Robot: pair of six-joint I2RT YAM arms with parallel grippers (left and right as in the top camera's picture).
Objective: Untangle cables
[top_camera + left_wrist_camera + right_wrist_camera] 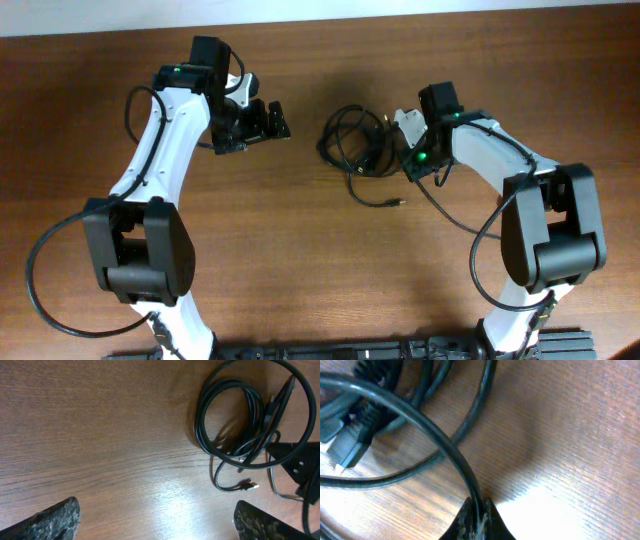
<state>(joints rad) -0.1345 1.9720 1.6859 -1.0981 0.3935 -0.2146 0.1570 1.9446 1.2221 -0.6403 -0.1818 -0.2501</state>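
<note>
I will untangle the loose cable from the bunch, so next I will grab it with my left gripper by its strand. The plug end stays free.
The cables lie as a bunch of thin black loops on the wooden table, at centre in the overhead view, with one loose plug end trailing to the front. In the left wrist view the loops lie ahead to the right. My left gripper is open and empty, to the left of the bunch and apart from it; its fingertips frame bare wood. My right gripper is at the bunch's right edge, shut on one black cable strand that runs up between its fingertips.
The brown wooden table stretches around the bunch. Thicker black wires hang along both arms. A black rail runs along the front edge.
</note>
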